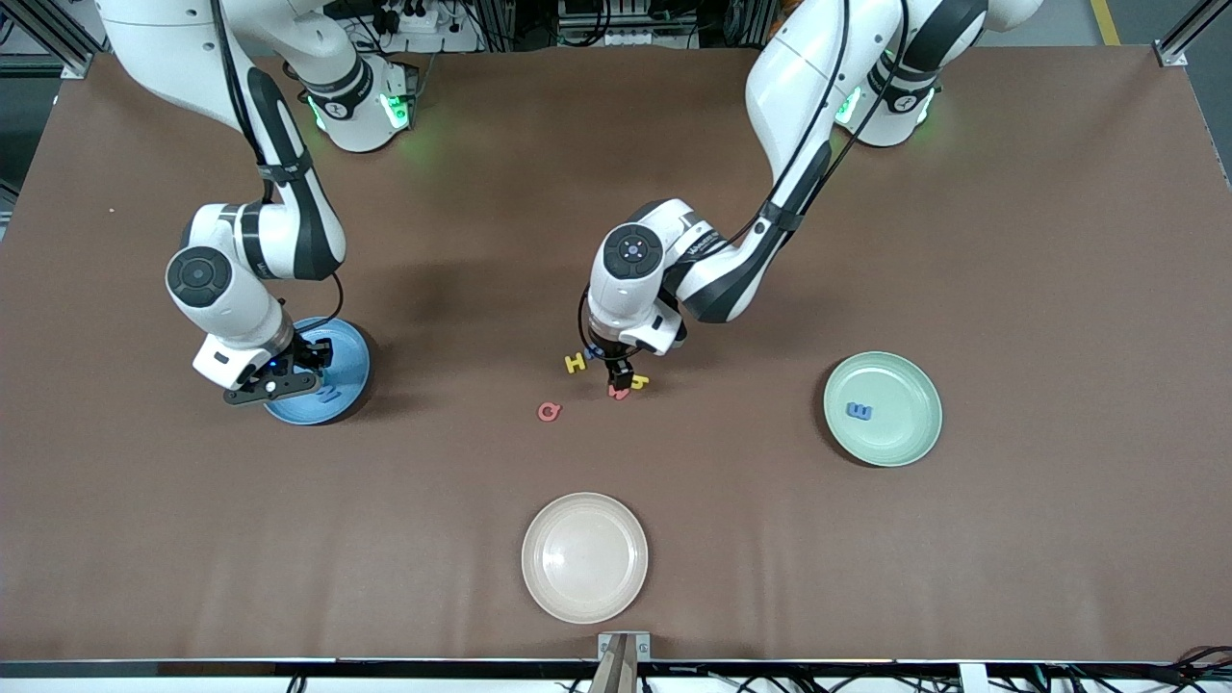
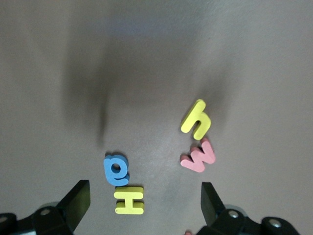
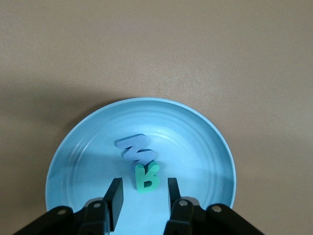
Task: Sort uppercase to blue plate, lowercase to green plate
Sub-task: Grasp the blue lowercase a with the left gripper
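My left gripper should wait to close, because its fingers stop short of the blue letter point(image 2: 116, 170), above the yellow H point(image 2: 129, 200) in the wrist view, and would miss if they closed now. It should first lower about 4 cm and move about 4 cm across, toward the blue letter.
My right gripper point(image 3: 144, 197) hangs open just over the blue plate point(image 3: 195, 142), also seen in the front view point(image 1: 352, 354). A teal-green R point(image 3: 146, 177) lies flat on the plate between the fingertips, touching neither. A blue W point(image 3: 135, 148) lies beside it. My left gripper point(image 2: 144, 205) stands open wide low over the mid-table letters: yellow H point(image 2: 129, 199), a blue rounded letter point(image 2: 116, 170), yellow h point(image 2: 196, 117) and red m point(image 2: 198, 157). A red Q point(image 1: 549, 412) lies nearer the front camera. The green plate point(image 1: 910, 438) holds one blue letter point(image 1: 859, 411).
A beige plate point(image 1: 584, 556) sits near the table's front edge, nearer the front camera than the letter cluster. The brown table point(image 1: 1059, 289) is bare toward the left arm's end past the green plate.
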